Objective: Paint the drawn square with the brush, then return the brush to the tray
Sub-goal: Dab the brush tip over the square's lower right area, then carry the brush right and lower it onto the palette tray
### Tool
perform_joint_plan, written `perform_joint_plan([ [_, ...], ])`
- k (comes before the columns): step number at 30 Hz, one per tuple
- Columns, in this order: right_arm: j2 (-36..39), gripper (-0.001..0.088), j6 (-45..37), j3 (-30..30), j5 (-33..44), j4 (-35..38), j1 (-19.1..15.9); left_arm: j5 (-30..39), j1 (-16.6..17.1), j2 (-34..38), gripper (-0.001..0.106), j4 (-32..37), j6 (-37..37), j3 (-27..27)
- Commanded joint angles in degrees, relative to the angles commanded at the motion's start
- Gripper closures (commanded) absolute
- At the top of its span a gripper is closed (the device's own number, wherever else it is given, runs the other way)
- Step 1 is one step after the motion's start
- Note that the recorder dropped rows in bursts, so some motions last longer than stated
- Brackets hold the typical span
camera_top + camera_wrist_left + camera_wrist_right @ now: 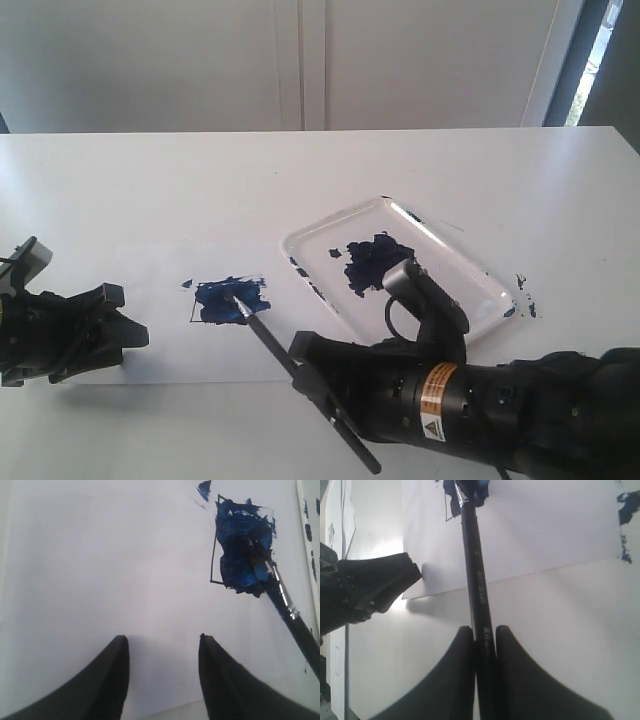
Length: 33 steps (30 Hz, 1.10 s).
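My right gripper should move the brush about 13 cm to the right, toward the white tray, and about 4 cm up before letting go of it, because the brush tip [240, 303] rests on the painted square, short of the tray.
The drawn square [222, 301] on the paper sheet [160, 345] is mostly smeared with dark blue paint [242, 550], which spills past its outline. The black-handled brush [275, 350] slants from my right gripper [308, 376] up to the square, its tip resting in the wet paint [260, 565]. In the right wrist view the gripper [484, 630] is shut on the brush handle [475, 565]. My left gripper [125, 316] is open and empty [162, 639], low over the paper's left end. The white tray [452, 247], with a blue blot inside, lies right of the square.
Blue paint flecks dot the table [525, 300] right of the tray and the paper just left of the square [187, 284]. The left gripper's black fingers [380, 582] show at the paper's edge in the right wrist view. A pale wall stands behind the table.
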Motion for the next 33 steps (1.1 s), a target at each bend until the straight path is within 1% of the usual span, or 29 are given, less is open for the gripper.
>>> perform_joint_plan([
  [3,-2.15,0.0868,-3.04,0.00,2.91,1.11,-1.01,0.00,0.00,0.00,0.053,0.00,0.00,0.00],
  [5,-3.27,0.0868,-5.32,0.00,3.09,-0.47,-1.01,0.00,0.00,0.00,0.053,0.00,0.00,0.00],
  [7,-5.30,0.0868,-7.00,0.00,-0.24,-7.52,-0.91,0.00,0.00,0.00,0.053,0.00,0.00,0.00],
  [8,-7.27,0.0868,-8.43,0.00,-1.79,-12.92,-0.91,0.00,0.00,0.00,0.053,0.00,0.00,0.00],
  [9,-9.19,0.0868,-10.64,0.00,-0.93,-14.87,-0.91,0.02,0.00,0.00,0.053,0.00,0.13,0.00],
  [11,-13.19,0.0868,-16.56,0.00,4.86,-14.41,-0.91,0.38,0.00,0.00,0.053,0.00,0.23,0.00],
  [12,-15.40,0.0868,-21.21,0.00,9.54,-12.53,-0.91,0.50,0.00,0.00,0.053,0.00,0.23,0.00],
  [14,-18.59,0.0868,-28.80,0.00,15.78,-8.94,-0.91,1.00,0.00,0.00,0.053,0.00,0.36,0.00],
  [15,-19.76,0.0868,-31.58,0.00,17.11,-7.74,-0.91,1.70,0.00,-0.26,0.053,0.00,0.48,0.00],
  [17,-21.26,0.0868,-33.98,0.00,18.93,-7.33,-0.91,1.72,0.00,-2.21,0.053,0.00,1.48,0.00],
  [18,-21.47,0.0868,-34.39,0.00,20.24,-7.45,-0.91,1.60,0.00,-3.41,0.053,0.00,1.48,0.00],
  [19,-21.47,0.0868,-34.89,0.00,23.47,-7.55,-0.91,1.60,0.00,-6.39,0.053,0.00,1.48,0.00],
  [20,-21.47,0.0868,-34.88,0.00,24.77,-8.15,-0.91,1.47,0.00,-7.66,0.053,0.00,1.48,0.00],
  [21,-21.47,0.0868,-34.88,0.00,26.05,-8.94,-0.91,1.47,0.00,-11.02,0.053,0.00,1.48,0.00],
  [22,-21.47,0.0868,-34.88,0.00,26.05,-9.06,-1.01,1.34,0.00,-12.32,0.053,0.00,1.48,0.00],
  [24,-21.47,0.0868,-34.88,0.00,27.29,-9.34,-2.91,0.21,0.00,-19.00,0.053,0.00,1.61,0.00],
  [27,-21.47,0.0868,-34.70,0.00,29.19,-10.97,-5.31,-1.79,0.00,-24.91,0.053,0.00,4.01,0.00],
  [29,-21.47,0.0868,-31.53,0.00,29.02,-14.27,-6.26,-3.50,0.00,-29.03,0.053,0.00,4.78,0.00],
  [30,-21.47,0.0868,-28.12,0.00,29.29,-17.98,-6.98,-4.10,0.00,-32.24,0.053,0.00,4.78,0.00],
  [31,-21.47,0.0868,-26.64,0.00,29.59,-19.63,-7.26,-4.20,0.00,-33.97,0.053,0.00,4.52,0.00],
  [32,-21.58,0.0868,-22.23,-0.22,31.39,-24.12,-7.71,-4.20,0.00,-37.31,0.053,0.00,3.63,0.00],
  [33,-21.82,0.0868,-19.82,-0.48,33.45,-27.41,-7.71,-4.20,0.00,-39.19,0.053,0.00,3.01,0.00],
])
